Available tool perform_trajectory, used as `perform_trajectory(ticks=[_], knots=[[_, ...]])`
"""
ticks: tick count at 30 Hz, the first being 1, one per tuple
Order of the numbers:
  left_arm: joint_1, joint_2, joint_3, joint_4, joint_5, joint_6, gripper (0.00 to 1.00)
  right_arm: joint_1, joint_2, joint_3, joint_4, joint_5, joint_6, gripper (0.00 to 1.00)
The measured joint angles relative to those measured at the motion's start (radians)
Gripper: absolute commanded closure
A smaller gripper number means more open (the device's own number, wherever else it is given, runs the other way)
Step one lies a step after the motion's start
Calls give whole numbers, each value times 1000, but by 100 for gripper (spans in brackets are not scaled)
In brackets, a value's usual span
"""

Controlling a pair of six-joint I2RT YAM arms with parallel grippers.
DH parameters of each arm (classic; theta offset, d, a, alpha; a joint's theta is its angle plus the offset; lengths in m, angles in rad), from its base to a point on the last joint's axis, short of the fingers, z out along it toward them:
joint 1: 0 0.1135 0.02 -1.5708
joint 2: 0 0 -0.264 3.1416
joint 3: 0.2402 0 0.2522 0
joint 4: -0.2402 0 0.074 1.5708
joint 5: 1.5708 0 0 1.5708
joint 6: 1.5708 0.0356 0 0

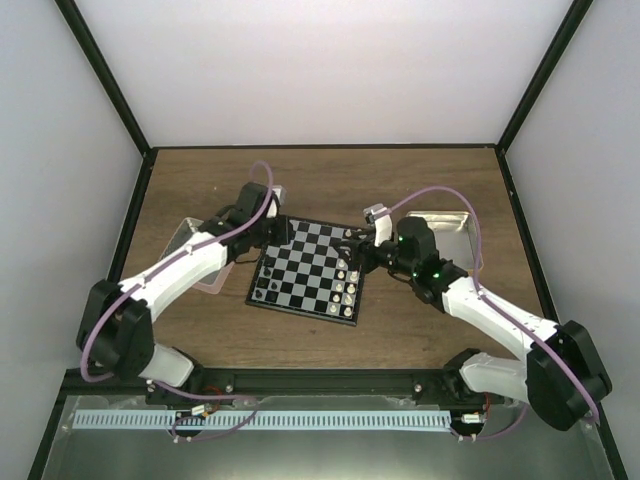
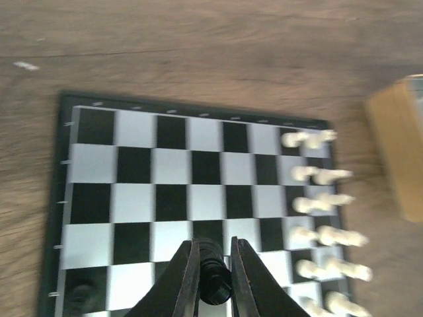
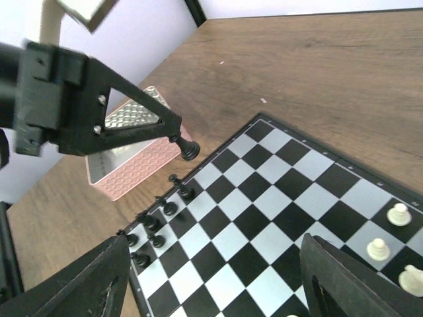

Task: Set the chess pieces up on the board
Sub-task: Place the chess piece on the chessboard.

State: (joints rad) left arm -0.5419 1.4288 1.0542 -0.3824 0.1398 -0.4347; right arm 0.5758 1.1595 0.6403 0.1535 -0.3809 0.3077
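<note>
My left gripper should lower the black chess piece before releasing; it is well above the board (image 1: 305, 270) and would fall.
The board (image 1: 305, 270) lies mid-table, black and pale checks inside a thin black rim. My left gripper (image 2: 215, 264) is shut on one black chess piece (image 2: 215, 274), held above the board's edge by the black pieces' side; the right wrist view shows that piece (image 3: 187, 148) hanging over the rim. Several black chess pieces (image 3: 158, 221) stand along that edge of the board (image 3: 264, 218). My right gripper (image 3: 215, 264) hovers open over the white pieces' edge of the board, nothing between its fingers (image 3: 66, 284). In the overhead view it (image 1: 362, 250) is beside the white pieces.
White chessmen (image 2: 324, 211) fill two rows on the far side of the board (image 2: 132, 191) from the black ones. A pink-rimmed clear box (image 1: 195, 255) sits left of the board, a tan tray (image 1: 445, 230) to its right.
</note>
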Motion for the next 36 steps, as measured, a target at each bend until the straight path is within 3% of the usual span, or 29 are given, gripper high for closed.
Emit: perform_trajectory(ticks=[6, 13, 36], knots=[[0, 131, 34, -83, -209, 23, 96, 0, -6, -4, -11, 75, 0, 28], [5, 220, 45, -106, -343, 24, 96, 0, 13, -4, -15, 102, 0, 28], [38, 270, 20, -48, -292, 28, 95, 0, 37, -3, -24, 115, 0, 27]])
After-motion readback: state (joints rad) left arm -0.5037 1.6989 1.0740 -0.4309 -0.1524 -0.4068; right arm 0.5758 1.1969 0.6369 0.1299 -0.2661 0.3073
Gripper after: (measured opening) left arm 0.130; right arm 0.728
